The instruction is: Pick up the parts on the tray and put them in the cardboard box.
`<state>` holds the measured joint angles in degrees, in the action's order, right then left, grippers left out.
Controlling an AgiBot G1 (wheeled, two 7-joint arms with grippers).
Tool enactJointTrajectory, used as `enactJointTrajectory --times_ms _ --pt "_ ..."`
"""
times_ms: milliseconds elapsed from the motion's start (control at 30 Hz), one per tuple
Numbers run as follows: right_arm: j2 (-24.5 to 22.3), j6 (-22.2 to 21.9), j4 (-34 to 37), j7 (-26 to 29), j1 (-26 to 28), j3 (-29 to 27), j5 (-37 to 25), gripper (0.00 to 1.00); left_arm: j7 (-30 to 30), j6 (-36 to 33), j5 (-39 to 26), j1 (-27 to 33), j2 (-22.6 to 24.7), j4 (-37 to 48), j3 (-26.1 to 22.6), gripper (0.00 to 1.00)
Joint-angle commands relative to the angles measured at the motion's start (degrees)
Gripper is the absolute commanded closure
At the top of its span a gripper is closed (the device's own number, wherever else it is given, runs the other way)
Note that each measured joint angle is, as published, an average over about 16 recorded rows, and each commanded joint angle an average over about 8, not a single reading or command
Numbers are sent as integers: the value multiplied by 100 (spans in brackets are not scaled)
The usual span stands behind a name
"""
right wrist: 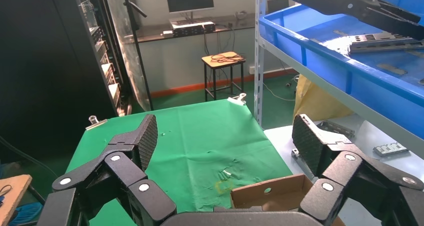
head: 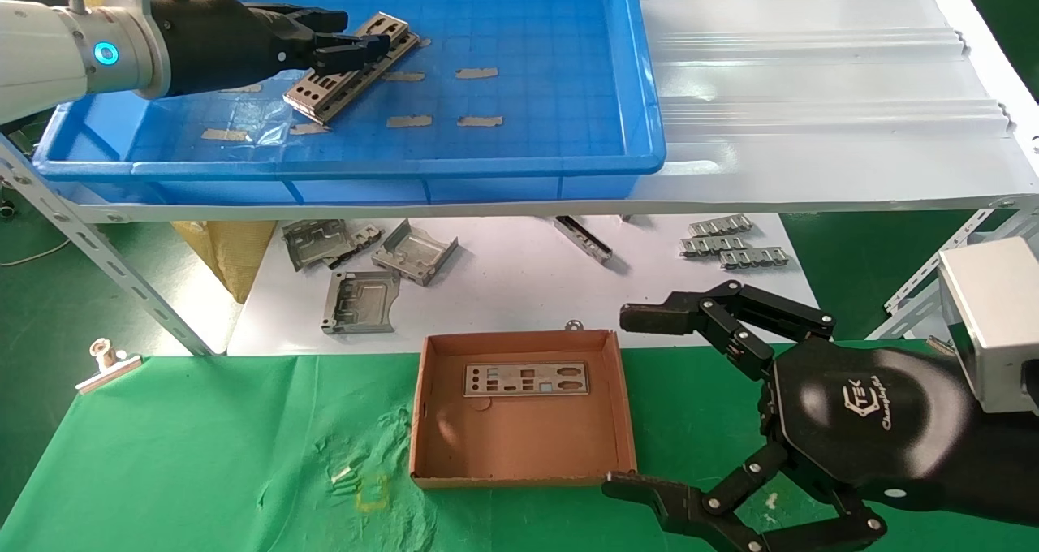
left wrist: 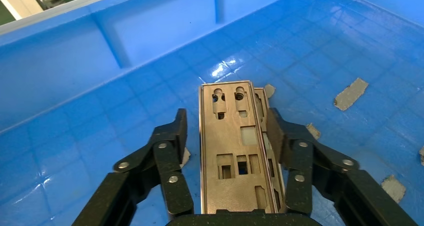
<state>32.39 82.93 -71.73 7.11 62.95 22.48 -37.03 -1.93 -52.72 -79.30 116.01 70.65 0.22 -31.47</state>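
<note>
The upper part, a long narrow plate [left wrist: 232, 146], needs to go in the cardboard box, so my left gripper should next grab it by its long side edges near the middle.
Two silver punched parts [head: 351, 73] lie stacked at an angle on the floor of the blue tray [head: 406, 166], at its left. My left gripper [head: 365, 32] is down over them and closing. In the left wrist view the stack [left wrist: 235, 146] runs between the fingers [left wrist: 175, 136], with a gap on one side and the other finger close against the lower plate's edge. One more part [head: 526, 379] lies flat in the cardboard box [head: 519, 446] on the green cloth. My right gripper [head: 633, 402] hovers open and empty beside the box's right wall [right wrist: 270, 193].
Beige tape bits [head: 477, 72] dot the tray floor. A white ribbed panel [head: 812, 73] lies right of the tray. On the lower white shelf lie grey stamped brackets [head: 361, 300] and toothed strips [head: 735, 247]. A metal clip [head: 105, 363] holds the cloth's left corner.
</note>
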Motion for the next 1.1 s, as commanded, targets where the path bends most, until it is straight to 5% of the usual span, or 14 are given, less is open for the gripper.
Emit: enactJointTrajectory --times_ms 33,433,467,733,1100 --pt "0 0 0 0 0 0 0 0 -4 -1 -2 -1 -1 1 -2 100" --pt "0 0 0 0 0 0 0 0 -21 -15 0 -8 -12 -9 0 100" --pt "0 0 0 0 0 0 0 0 -19 -18 1 -8 -14 -12 1 95" --pt "0 0 0 0 0 0 0 0 40 -137 36 10 -48 -70 26 0" --pt "0 0 0 0 0 1 0 0 164 -231 118 74 -160 -103 83 0"
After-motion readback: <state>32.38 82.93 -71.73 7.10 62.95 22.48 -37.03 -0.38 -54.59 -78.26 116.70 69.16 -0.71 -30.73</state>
